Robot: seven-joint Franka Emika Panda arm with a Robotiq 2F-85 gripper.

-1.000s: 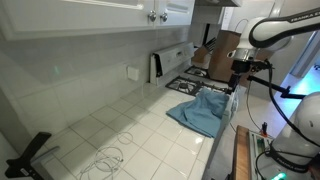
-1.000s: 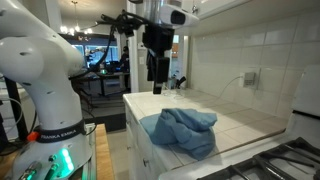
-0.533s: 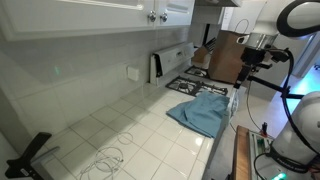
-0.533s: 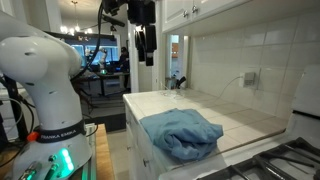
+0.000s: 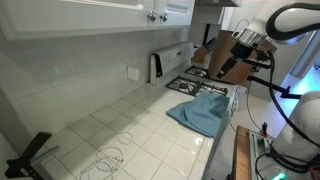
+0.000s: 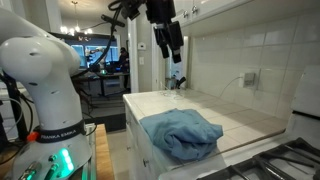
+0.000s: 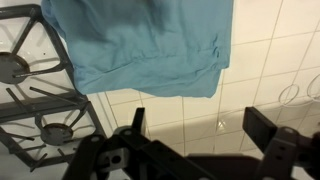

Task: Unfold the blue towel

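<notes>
My gripper grabs a raised fold of the towel's rumpled top layer next, to spread out the blue towel [image 5: 203,110] across the empty tiles.
The blue towel [image 5: 203,110] lies rumpled on the white tiled counter [image 5: 130,135] by the stove; it also shows in an exterior view [image 6: 181,132] and at the top of the wrist view [image 7: 145,45]. My gripper [image 5: 229,67] hangs high above the towel, tilted, also seen in an exterior view [image 6: 172,48]. In the wrist view the gripper [image 7: 200,125] is open and empty, its two dark fingers wide apart over bare tiles below the towel's edge.
A gas stove with black grates [image 7: 30,100] adjoins the towel. White cables [image 5: 108,158] lie on the counter's near end. A wall outlet [image 5: 133,72] and upper cabinets [image 5: 90,12] line the back wall. My arm's base [image 6: 45,90] stands beside the counter.
The gripper has risen and swung toward the towel and now tilts. The towel has dropped and settled flatter on the counter.
</notes>
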